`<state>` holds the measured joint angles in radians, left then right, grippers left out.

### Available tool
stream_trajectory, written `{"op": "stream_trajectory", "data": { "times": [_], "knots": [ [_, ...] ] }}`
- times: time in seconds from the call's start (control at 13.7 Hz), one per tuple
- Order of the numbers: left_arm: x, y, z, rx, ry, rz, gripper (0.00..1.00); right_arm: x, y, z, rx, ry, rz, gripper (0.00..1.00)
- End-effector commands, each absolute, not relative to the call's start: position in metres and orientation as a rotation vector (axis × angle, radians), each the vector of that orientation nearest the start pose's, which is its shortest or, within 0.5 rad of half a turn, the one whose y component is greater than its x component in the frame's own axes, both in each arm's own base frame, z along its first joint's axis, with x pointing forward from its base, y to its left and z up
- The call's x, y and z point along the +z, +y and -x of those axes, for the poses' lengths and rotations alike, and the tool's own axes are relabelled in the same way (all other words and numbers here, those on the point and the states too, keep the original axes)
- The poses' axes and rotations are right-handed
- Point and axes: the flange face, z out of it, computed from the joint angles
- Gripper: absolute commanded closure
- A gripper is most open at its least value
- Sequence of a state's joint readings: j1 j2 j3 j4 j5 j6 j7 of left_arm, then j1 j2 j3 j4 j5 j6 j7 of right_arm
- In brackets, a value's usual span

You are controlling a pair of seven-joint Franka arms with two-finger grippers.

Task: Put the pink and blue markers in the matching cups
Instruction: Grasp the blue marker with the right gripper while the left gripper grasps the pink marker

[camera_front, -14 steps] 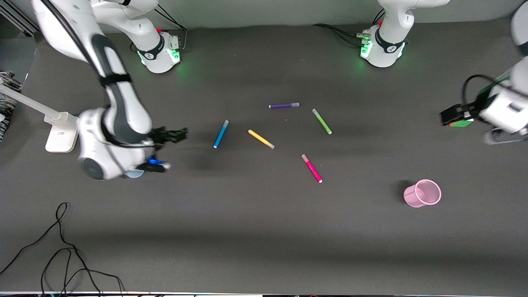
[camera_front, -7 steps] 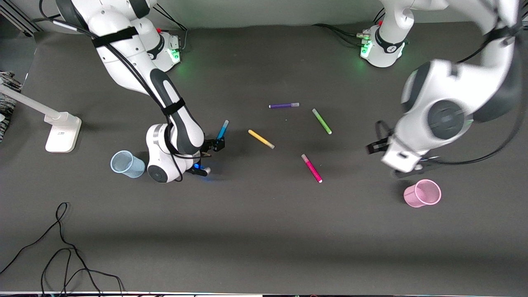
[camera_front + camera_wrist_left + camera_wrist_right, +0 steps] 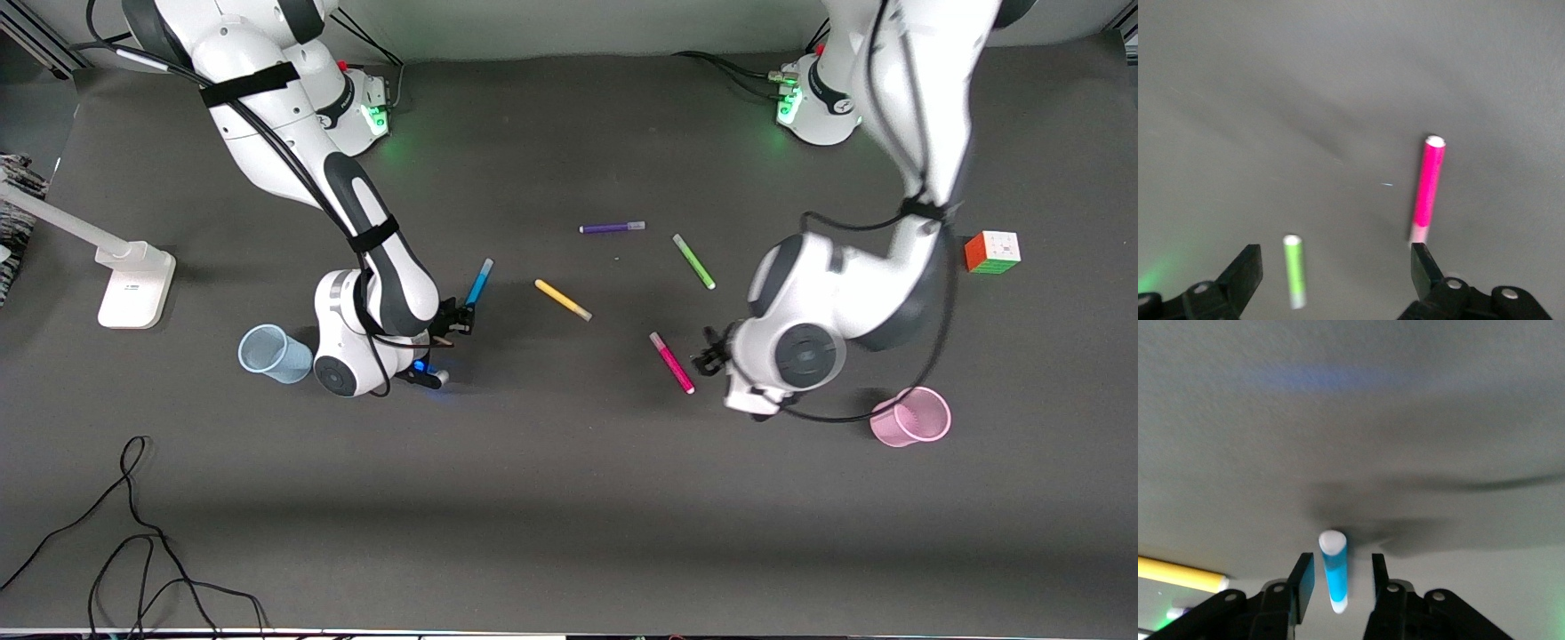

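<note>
I should next pick up the pink marker with my left gripper by its pale end with the cap (image 3: 655, 340). Then I can place the marker in the matching pink cup (image 3: 910, 417).
The blue marker (image 3: 479, 281) lies on the table, and my right gripper (image 3: 457, 318) is down at the end of it nearer the front camera. In the right wrist view the fingers are open on either side of the marker (image 3: 1334, 568), with a gap on each side of my right gripper (image 3: 1341, 565). The pale blue cup (image 3: 270, 354) stands upright beside the right arm's wrist. The pink marker (image 3: 672, 363) lies mid-table. My left gripper (image 3: 712, 356) is open and empty, above and beside it. The left wrist view shows the pink marker (image 3: 1429, 187) ahead of my left gripper (image 3: 1333, 270). The pink cup (image 3: 912, 416) stands upright.
A yellow pen (image 3: 563, 300), a purple pen (image 3: 612, 228) and a green pen (image 3: 693, 261) lie mid-table. A colour cube (image 3: 992, 252) sits toward the left arm's end. A white lamp base (image 3: 133, 286) and loose black cables (image 3: 133, 533) are at the right arm's end.
The left arm swung in from the table's end to beside the pink marker, uncovering the cube. The right gripper moved from by the blue cup onto the blue marker's end.
</note>
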<state>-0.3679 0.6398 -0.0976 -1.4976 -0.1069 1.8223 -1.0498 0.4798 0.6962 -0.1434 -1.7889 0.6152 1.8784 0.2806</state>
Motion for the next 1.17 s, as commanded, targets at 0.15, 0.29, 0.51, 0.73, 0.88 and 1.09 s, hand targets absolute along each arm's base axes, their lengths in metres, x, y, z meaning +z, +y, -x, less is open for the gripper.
{"op": "stream_trajectory", "data": {
  "times": [0.15,0.29,0.51,0.73,0.88,1.09],
  "knots": [
    [0.224,-0.363,-0.593,0.428,-1.175,2.788,0.01,0.137,0.251,-0.538,0.939,0.477,2.707,0.97],
    [0.222,-0.364,-0.596,0.406,-1.206,2.801,0.02,0.138,0.251,-0.538,0.946,0.477,2.704,1.00],
    [0.206,-0.362,-0.594,0.403,-1.213,2.797,0.04,0.167,0.249,-0.543,0.936,0.448,2.709,1.00],
    [0.192,-0.365,-0.585,0.400,-1.196,2.796,0.16,0.263,0.213,-0.566,0.825,0.324,2.913,1.00],
    [0.185,-0.367,-0.579,0.402,-1.179,2.788,0.26,0.330,0.181,-0.573,0.663,0.241,3.054,1.00],
    [0.174,-0.369,-0.569,0.378,-1.172,2.802,0.28,0.351,0.170,-0.571,0.659,0.277,3.019,0.29]
  ]
}}
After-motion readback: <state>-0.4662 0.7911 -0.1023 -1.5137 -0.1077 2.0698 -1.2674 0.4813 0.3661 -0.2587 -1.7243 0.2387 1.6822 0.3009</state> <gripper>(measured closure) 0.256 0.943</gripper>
